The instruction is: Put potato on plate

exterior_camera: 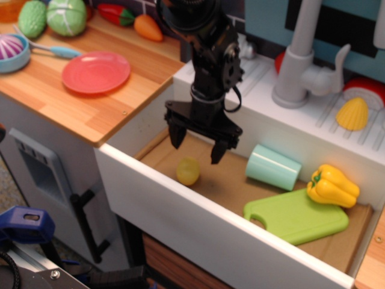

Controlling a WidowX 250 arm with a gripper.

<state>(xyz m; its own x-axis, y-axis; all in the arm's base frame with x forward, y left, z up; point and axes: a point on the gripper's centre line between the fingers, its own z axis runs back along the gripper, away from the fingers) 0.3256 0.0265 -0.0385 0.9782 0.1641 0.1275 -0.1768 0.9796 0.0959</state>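
Note:
The potato (187, 171) needs to go on the coral-red plate (96, 71), so my gripper should next pick up the pale-yellow potato by its rounded sides.
The potato (187, 171), a small pale-yellow egg shape, lies on the brown floor of the sink basin (228, 180) near its front left. My gripper (196, 149) is open and empty, fingers pointing down, just above and slightly behind the potato, inside the basin. The coral-red plate (96, 71) sits empty on the wooden counter (72, 102) to the left of the sink.
In the basin lie a mint cup (273, 167) on its side, a yellow bell pepper (332, 186) and a green cutting board (296, 215). A grey faucet (299, 60) and corn piece (352, 114) are behind. A blue bowl (12, 51), spoon, carrot (148, 27) and green vegetables stand on the counter.

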